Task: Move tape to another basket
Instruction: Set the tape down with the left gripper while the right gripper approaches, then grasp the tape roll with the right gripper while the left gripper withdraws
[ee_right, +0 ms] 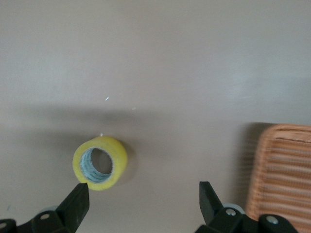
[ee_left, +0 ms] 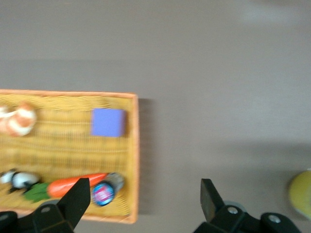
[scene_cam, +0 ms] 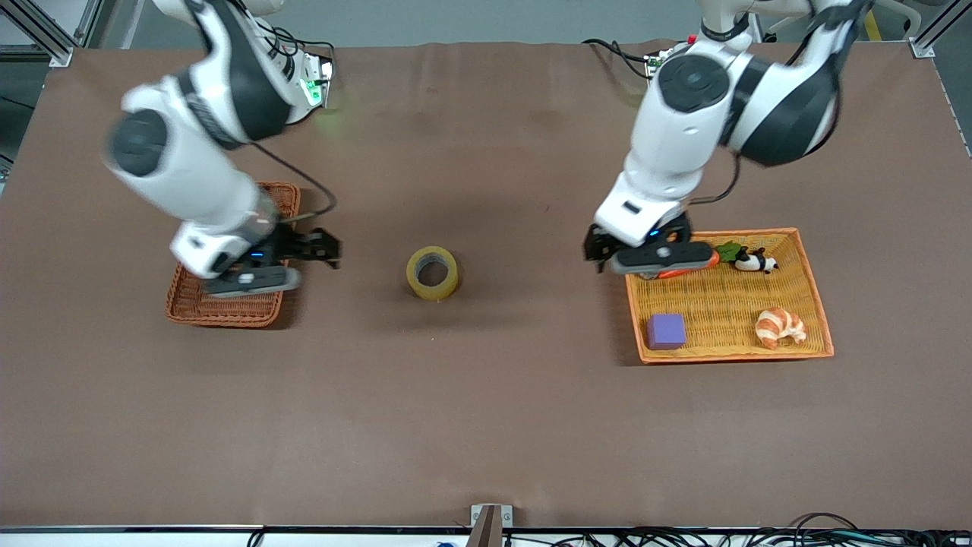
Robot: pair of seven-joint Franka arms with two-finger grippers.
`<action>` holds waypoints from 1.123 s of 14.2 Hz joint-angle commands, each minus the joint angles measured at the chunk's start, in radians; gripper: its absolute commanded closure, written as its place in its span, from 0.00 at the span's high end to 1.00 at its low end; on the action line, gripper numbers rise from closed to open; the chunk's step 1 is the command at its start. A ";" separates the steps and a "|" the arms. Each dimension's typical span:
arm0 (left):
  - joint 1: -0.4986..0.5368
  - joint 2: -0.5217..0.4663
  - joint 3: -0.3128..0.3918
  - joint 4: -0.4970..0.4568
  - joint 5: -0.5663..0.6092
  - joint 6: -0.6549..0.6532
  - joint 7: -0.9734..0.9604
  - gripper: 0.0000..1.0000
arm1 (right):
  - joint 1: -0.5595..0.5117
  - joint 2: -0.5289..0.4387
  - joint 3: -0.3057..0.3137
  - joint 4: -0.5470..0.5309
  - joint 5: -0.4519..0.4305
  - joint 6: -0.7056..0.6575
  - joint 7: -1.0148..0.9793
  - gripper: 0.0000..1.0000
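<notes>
The right gripper grabs the tape by the side of its ring [scene_cam: 415, 274] next, to move the tape to the reddish-brown basket [scene_cam: 228, 308].
The tape [scene_cam: 432, 273], a yellowish roll with a grey core, lies flat on the brown table between the two woven containers. It also shows in the right wrist view [ee_right: 99, 162] and at the edge of the left wrist view [ee_left: 302, 194]. The reddish-brown basket [scene_cam: 228, 308] sits toward the right arm's end and appears in the right wrist view [ee_right: 282, 170]. My right gripper [scene_cam: 323, 249] [ee_right: 144, 204] is open and empty, over the table between the basket and the tape. My left gripper [scene_cam: 596, 252] [ee_left: 144, 201] is open and empty over the orange tray's corner.
The flat orange-yellow tray [scene_cam: 729, 353] [ee_left: 136, 145] at the left arm's end holds a purple block [scene_cam: 666, 331], a toy shrimp [scene_cam: 780, 327], a carrot [ee_left: 73, 184], a panda toy [scene_cam: 755, 262] and a small can [ee_left: 104, 191].
</notes>
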State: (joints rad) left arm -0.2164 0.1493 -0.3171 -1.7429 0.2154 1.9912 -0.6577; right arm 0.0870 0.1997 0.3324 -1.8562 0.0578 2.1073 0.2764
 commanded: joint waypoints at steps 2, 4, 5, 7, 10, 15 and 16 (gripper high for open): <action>0.094 -0.095 -0.011 -0.043 -0.057 -0.063 0.120 1.00 | 0.049 0.130 0.025 -0.037 -0.106 0.123 0.119 1.00; 0.144 -0.128 -0.010 -0.035 -0.138 -0.074 0.209 1.00 | 0.069 0.213 0.027 -0.037 -0.180 0.207 0.188 1.00; 0.170 -0.141 -0.010 -0.030 -0.181 -0.094 0.261 1.00 | 0.080 0.249 0.028 -0.034 -0.205 0.239 0.202 1.00; 0.193 -0.160 -0.004 -0.009 -0.209 -0.159 0.364 1.00 | 0.095 0.309 0.028 -0.029 -0.255 0.266 0.234 1.00; 0.235 -0.195 0.001 0.022 -0.211 -0.251 0.421 1.00 | 0.122 0.359 0.039 -0.026 -0.314 0.267 0.279 1.00; 0.236 -0.192 0.001 0.088 -0.232 -0.302 0.444 1.00 | 0.132 0.389 0.063 -0.027 -0.351 0.276 0.285 1.00; 0.236 -0.194 0.001 0.088 -0.234 -0.310 0.454 1.00 | 0.137 0.400 0.062 -0.027 -0.364 0.287 0.296 1.00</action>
State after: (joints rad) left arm 0.0130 -0.0445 -0.3126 -1.6717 0.0023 1.7144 -0.2328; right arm 0.2186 0.5703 0.3865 -1.8949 -0.2587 2.3819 0.5351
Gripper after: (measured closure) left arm 0.000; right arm 0.000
